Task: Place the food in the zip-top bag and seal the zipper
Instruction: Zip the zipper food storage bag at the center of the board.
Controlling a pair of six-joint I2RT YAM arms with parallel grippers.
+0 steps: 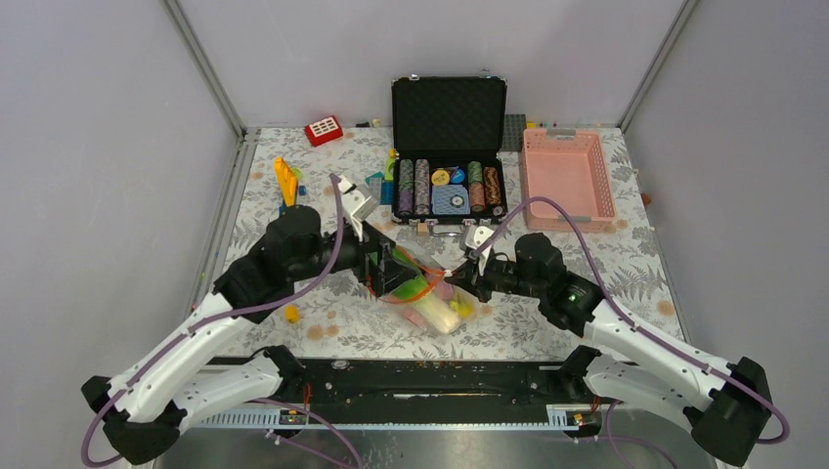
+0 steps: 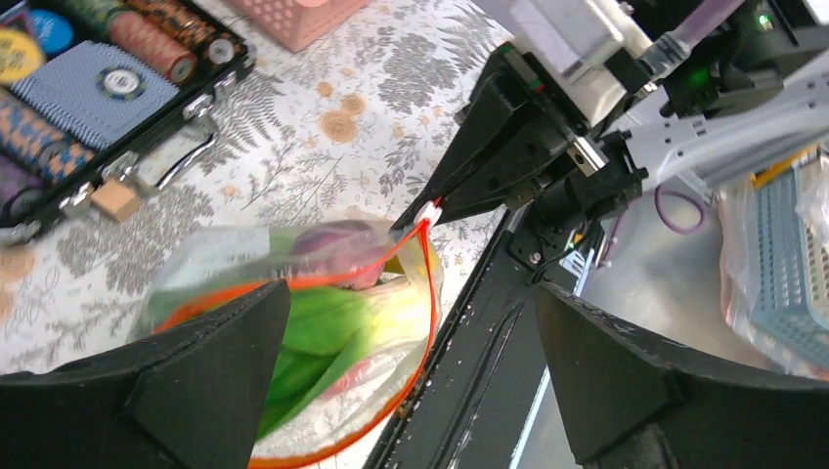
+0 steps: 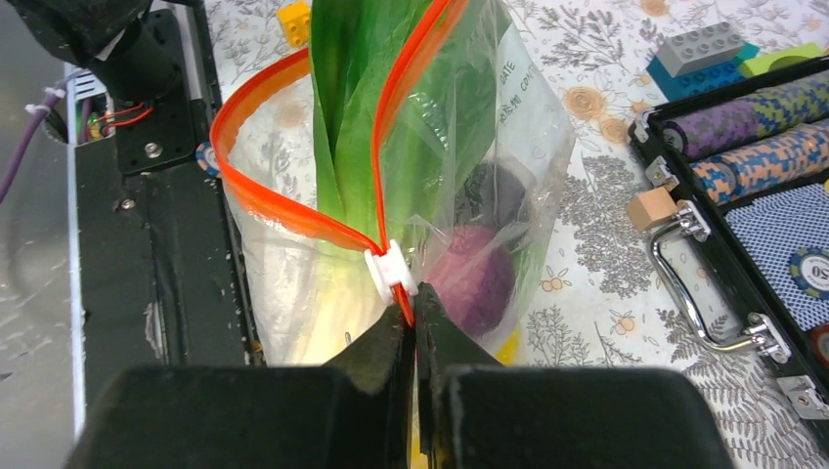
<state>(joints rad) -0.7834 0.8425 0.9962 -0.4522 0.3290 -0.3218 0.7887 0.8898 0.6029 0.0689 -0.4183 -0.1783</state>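
I will next pinch the white slider (image 1: 448, 274) (image 2: 427, 214) with my left gripper and slide the zipper shut while my right gripper holds the zipper's end.
The clear zip-top bag (image 1: 437, 299) lies on the table between my two grippers, its mouth open. The orange-red zipper (image 3: 262, 193) forms an open loop with a white slider (image 3: 391, 271) at one end. Inside are the green-white leafy cabbage (image 3: 357, 98), a purple ball (image 3: 476, 276) and something yellow (image 3: 508, 344). My right gripper (image 3: 415, 315) is shut on the zipper strip's end just beside the slider. My left gripper (image 2: 411, 293) is open wide at the other side of the bag (image 2: 332, 327); one finger (image 2: 196, 376) overlaps the mouth and the other hangs over the table.
An open black case of poker chips (image 1: 448, 186) stands behind the bag. A pink mesh basket (image 1: 567, 176) is at the back right. Building blocks (image 1: 285, 181) lie at the back left, and a small yellow block (image 1: 290, 314) lies near the front edge.
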